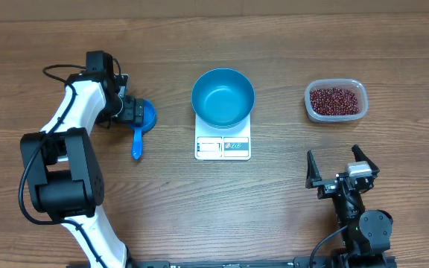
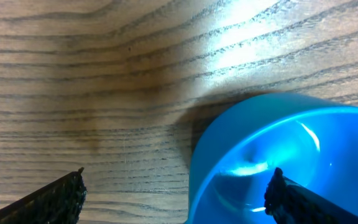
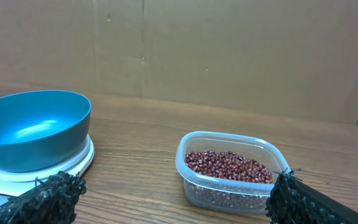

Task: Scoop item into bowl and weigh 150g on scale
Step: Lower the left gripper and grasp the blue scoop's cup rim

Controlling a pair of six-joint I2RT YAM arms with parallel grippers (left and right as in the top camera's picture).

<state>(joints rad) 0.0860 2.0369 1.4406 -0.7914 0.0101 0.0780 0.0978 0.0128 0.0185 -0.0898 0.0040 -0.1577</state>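
Note:
The left gripper grabs the scoop by its cup rim (image 1: pixel 135 117) (image 2: pixel 201 180) next, which leaves the scoop's handle free for my right gripper.
The bright blue bowl (image 1: pixel 223 97) (image 3: pixel 36 127) stands empty on the white scale (image 1: pixel 223 147) (image 3: pixel 82 160) at mid-table. The item, dark red-brown beans (image 1: pixel 336 100) (image 3: pixel 229 165), fills a clear plastic tub (image 1: pixel 358 88) (image 3: pixel 185 155) at the right. A small blue scoop (image 1: pixel 141 123) (image 2: pixel 278 143) lies left of the scale, handle toward the front. My left gripper (image 1: pixel 129 112) (image 2: pixel 178 180) is open over the scoop's cup, one finger (image 2: pixel 291 199) inside it and the other (image 2: pixel 58 199) over bare table. My right gripper (image 1: pixel 334 154) (image 3: pixel 178 186) stands open and empty in front of the tub.
A cardboard wall (image 3: pixel 197 50) backs the wooden table (image 1: pixel 274 208). The left arm's white links (image 1: pixel 73 112) reach from the front left toward the scoop. The scale's display and buttons (image 1: pixel 223 147) face the front.

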